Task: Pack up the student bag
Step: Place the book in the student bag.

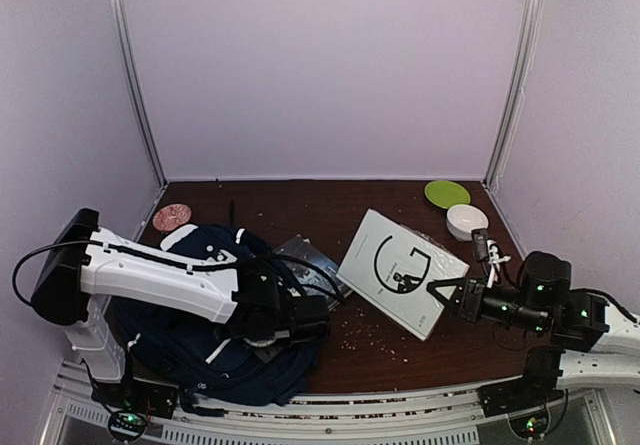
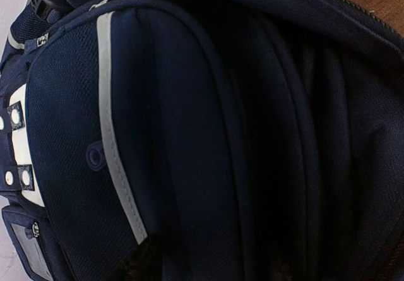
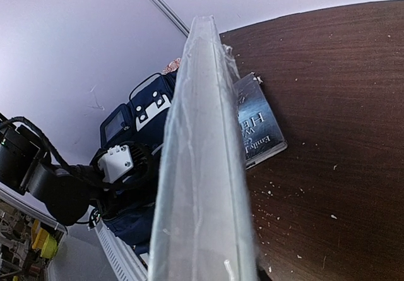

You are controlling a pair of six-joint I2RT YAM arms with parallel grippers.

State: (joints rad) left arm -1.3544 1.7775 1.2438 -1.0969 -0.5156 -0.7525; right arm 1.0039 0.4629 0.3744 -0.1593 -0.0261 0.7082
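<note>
My left gripper grabs the student bag by the panel edge [image 2: 238, 233] beside its white stripe next, which leaves the bag's opening free for the pale book.
The student bag [image 1: 190, 340], a big navy backpack with a white patch and a thin white stripe, lies at the near left of the table. It fills the left wrist view [image 2: 189, 136], where dark folds of its opening run top to bottom. My left gripper [image 1: 318, 317] sits low over the bag's right side; its fingers are lost against the dark fabric. My right gripper [image 1: 442, 293] is shut on the near right edge of a pale plastic-wrapped book [image 1: 400, 270], tilted up off the table. The right wrist view shows that book edge-on [image 3: 202, 167].
A dark book with silver lettering [image 3: 259, 126] lies flat beside the bag, partly under the pale book. A green plate [image 1: 447, 193] and a white bowl [image 1: 466, 220] stand at the back right. A pink round thing [image 1: 172, 215] lies behind the bag. Crumbs dot the brown table [image 1: 380, 350].
</note>
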